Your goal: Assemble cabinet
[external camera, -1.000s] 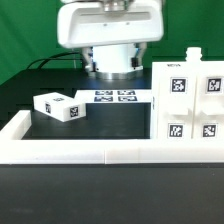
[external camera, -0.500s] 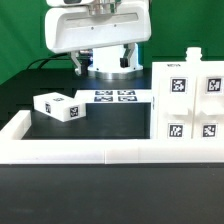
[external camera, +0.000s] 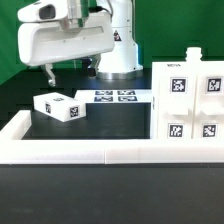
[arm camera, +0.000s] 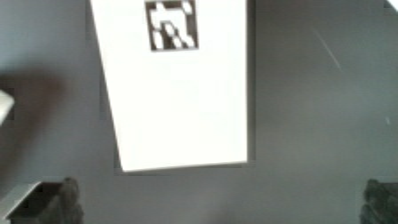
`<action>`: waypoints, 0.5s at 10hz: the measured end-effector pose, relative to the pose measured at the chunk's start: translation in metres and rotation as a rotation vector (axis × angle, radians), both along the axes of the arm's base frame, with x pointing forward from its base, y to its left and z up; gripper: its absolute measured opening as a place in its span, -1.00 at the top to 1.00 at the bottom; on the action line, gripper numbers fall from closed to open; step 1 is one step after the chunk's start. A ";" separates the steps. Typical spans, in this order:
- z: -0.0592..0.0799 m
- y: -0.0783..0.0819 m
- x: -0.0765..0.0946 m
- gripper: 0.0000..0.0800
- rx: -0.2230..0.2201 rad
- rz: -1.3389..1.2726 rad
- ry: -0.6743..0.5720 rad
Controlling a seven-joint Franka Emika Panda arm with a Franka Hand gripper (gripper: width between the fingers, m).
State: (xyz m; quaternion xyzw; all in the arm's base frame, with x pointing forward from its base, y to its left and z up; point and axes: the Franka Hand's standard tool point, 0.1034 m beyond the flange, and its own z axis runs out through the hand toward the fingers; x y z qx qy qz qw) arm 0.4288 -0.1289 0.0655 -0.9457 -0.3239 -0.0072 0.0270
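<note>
The gripper grabs the small white tagged block (arm camera: pixel 182 138) by its middle, beside the tag, next. Then the block joins the cabinet's large white box.
The cabinet's large white box (external camera: pixel 190 100), with several tags on its face, stands at the exterior view's right. A small white tagged block (external camera: pixel 60 106) lies on the black table at the left. My gripper (external camera: pixel 70 70) hangs above and behind that block, apart from it. In the wrist view the gripper (arm camera: pixel 217 205) is open and empty. One dark fingertip (arm camera: pixel 54 200) shows at one edge and the other at the opposite edge.
The marker board (external camera: pixel 115 97) lies flat between the block and the box; in the wrist view the block is under the gripper. A low white border rail (external camera: pixel 100 152) runs along the front and the left side.
The hand has swung toward the exterior view's left and tilted, from above the marker board to above the small block. The parts have not moved.
</note>
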 end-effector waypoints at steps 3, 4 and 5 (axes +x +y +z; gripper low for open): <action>-0.022 -0.014 -0.014 -0.99 -0.003 0.003 0.016; -0.029 -0.016 -0.015 -0.99 -0.011 -0.001 0.011; -0.033 -0.019 -0.014 -0.99 -0.022 -0.003 -0.003</action>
